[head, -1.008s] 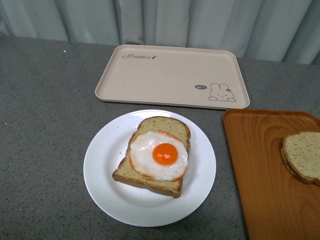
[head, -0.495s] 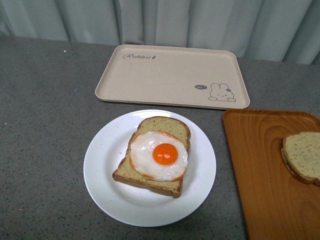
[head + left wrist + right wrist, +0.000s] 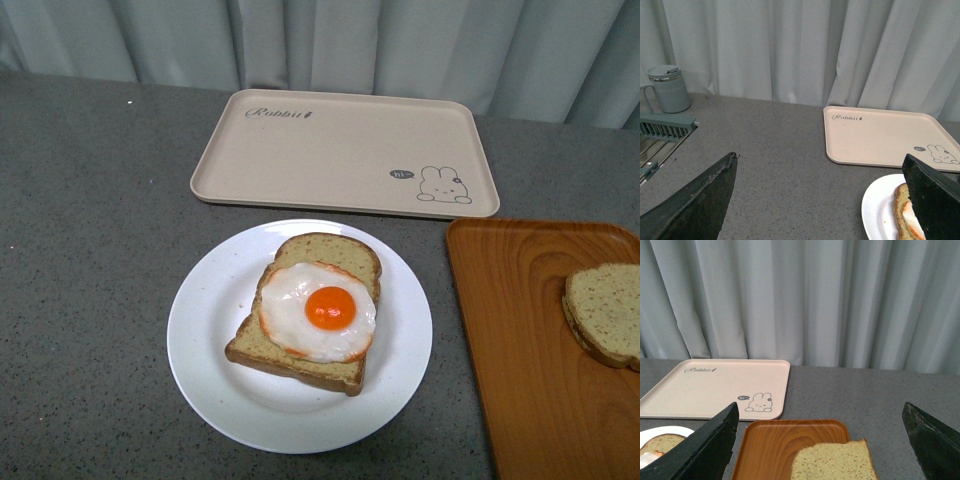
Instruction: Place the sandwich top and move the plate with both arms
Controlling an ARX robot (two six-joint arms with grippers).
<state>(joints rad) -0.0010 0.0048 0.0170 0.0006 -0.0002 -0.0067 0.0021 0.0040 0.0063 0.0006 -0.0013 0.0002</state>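
The right gripper grabs the plain sandwich top by its crust edges next. Then I top the sandwich on the plate (image 3: 877,205).
The white plate (image 3: 200,330) sits on the grey table in the front view, holding a bread slice with a fried egg (image 3: 318,310). The plain sandwich top (image 3: 605,312) lies on the orange wood-grain tray (image 3: 520,350) at the right; it also shows in the right wrist view (image 3: 835,462). Neither arm shows in the front view. My left gripper (image 3: 822,195) is open and empty, its fingers (image 3: 700,205) spread wide over bare table left of the plate (image 3: 877,205). My right gripper (image 3: 822,440) is open and empty, raised above the sandwich top.
A beige rabbit-print tray (image 3: 340,150) lies behind the plate. Grey curtains hang along the table's far edge. In the left wrist view a grey mug (image 3: 667,90) and a dish rack (image 3: 660,135) stand far off to one side.
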